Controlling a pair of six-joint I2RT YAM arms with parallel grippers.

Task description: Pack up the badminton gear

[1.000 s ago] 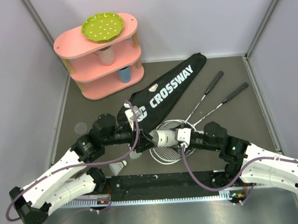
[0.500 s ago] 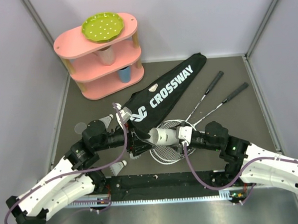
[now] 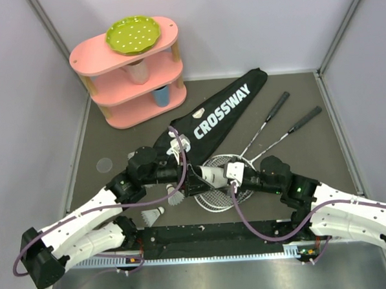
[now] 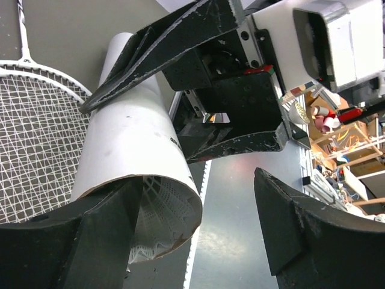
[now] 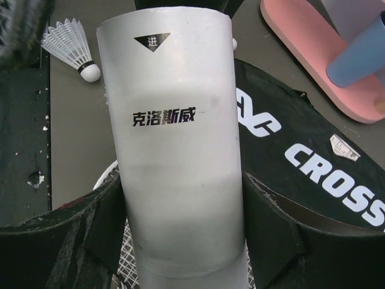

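Observation:
My left gripper grabs the shuttlecock by its netted skirt (image 3: 176, 198) next, since that leaves its cork head free to enter the tube's opening.
My right gripper (image 5: 180, 198) is shut on the white tube (image 5: 174, 138), holding it level above the two racket heads (image 3: 225, 193). At the tube's (image 3: 210, 176) open mouth, my left gripper (image 3: 193, 181) stands open, one finger just inside the rim. A white shuttlecock (image 4: 165, 208) sits inside the tube (image 4: 129, 138), clear of my left gripper (image 4: 198, 232). Two more shuttlecocks (image 3: 176, 198) (image 3: 153, 215) lie on the table near the left arm. The black CROSSWAY bag (image 3: 217, 114) lies flat behind, and the racket handles (image 3: 278, 106) (image 3: 307, 118) point to the back right.
A pink three-tier shelf (image 3: 131, 70) stands at the back left with a green dotted plate (image 3: 132, 33) on top and cups (image 3: 161, 94) on its lower tiers. Grey walls close in the table on three sides. A black rail (image 3: 210, 234) runs along the near edge.
My left gripper swung right to the tube's mouth and opened, and a shuttlecock now lies inside the tube. The right arm kept its grip and shifted the tube slightly left.

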